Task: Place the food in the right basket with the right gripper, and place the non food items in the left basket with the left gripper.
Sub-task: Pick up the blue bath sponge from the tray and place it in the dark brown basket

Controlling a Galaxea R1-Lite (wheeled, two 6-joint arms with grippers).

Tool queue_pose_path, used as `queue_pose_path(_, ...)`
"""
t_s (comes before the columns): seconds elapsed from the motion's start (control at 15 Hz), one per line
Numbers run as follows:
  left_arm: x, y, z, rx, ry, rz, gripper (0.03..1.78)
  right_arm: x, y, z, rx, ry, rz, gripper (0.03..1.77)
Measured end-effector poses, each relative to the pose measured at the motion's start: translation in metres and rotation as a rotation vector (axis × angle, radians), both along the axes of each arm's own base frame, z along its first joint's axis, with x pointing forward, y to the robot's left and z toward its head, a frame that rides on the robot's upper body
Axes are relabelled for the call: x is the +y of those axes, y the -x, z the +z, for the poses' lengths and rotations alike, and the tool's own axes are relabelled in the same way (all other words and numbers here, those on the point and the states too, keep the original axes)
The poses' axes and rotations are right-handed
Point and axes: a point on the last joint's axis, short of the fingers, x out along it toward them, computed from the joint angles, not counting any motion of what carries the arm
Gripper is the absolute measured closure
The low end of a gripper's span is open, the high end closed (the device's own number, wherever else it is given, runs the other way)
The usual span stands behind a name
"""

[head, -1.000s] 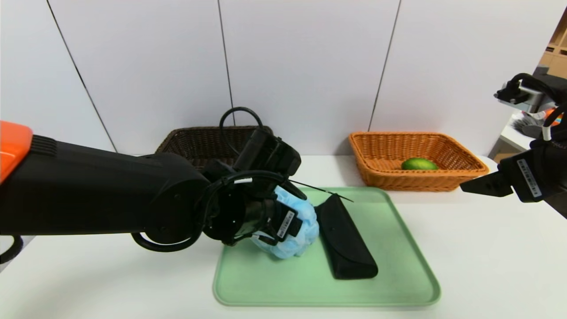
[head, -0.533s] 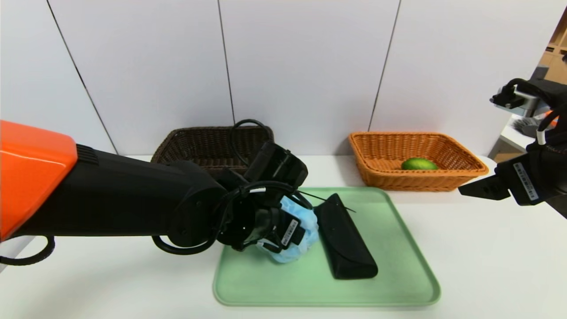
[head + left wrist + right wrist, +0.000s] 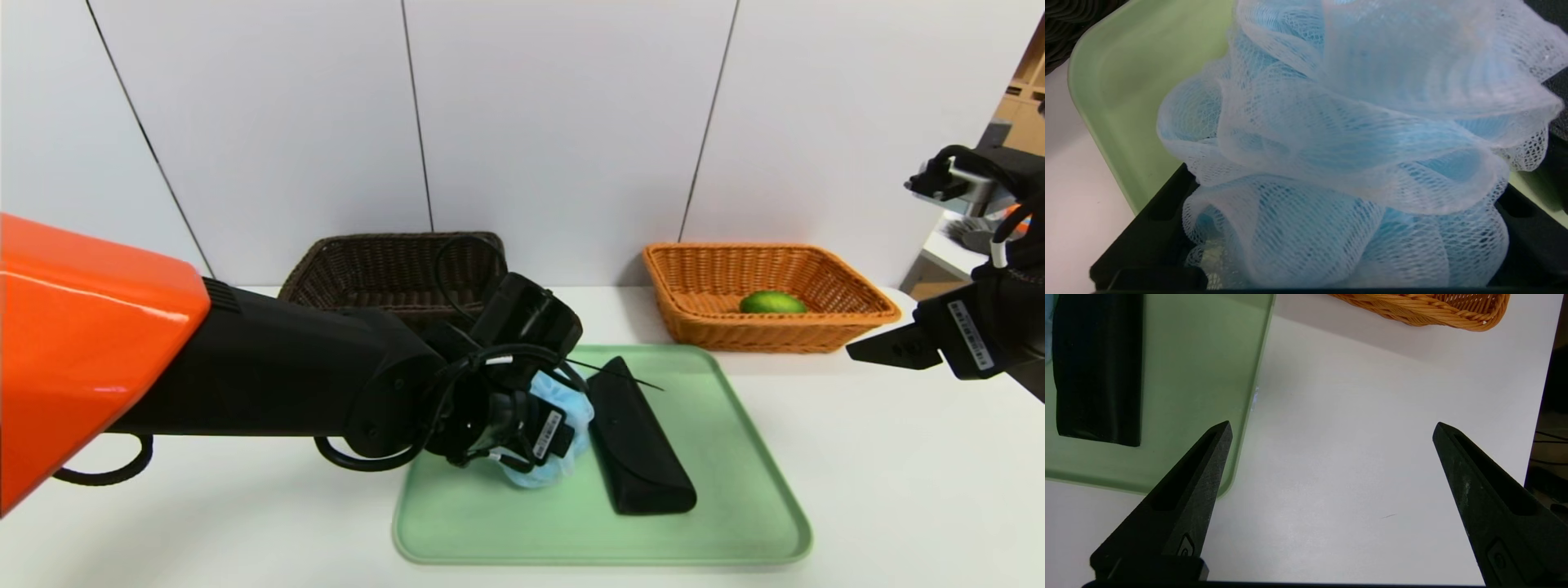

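The bath pouf should go in the dark brown basket, so my left gripper should next pick it up by its ruffled mesh folds.
A light-blue mesh bath pouf lies on the left part of the green tray. My left gripper reaches down over it, open, with its black fingers on either side of the pouf. A black glasses case lies right beside the pouf on the tray. The green lime rests inside the orange right basket. The dark brown left basket stands behind my left arm. My right gripper hovers open over bare table, right of the tray, holding nothing.
In the right wrist view the open gripper frames white tabletop, with the tray corner, the glasses case and the orange basket's rim around it. The table's right edge lies close by.
My left arm has pushed forward and lower, its gripper sliding further over the pouf toward the glasses case. The right gripper has barely shifted.
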Motion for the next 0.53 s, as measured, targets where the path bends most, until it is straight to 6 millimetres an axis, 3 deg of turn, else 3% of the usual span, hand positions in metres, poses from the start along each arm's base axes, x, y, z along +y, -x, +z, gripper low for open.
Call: queue_pose_path(0.53,-0.0093,0.003,-0.001,0.006,0.021,-0.001,0.12,-0.0007,0.0003,-0.0005,0.003,0.0,-0.002,0.11)
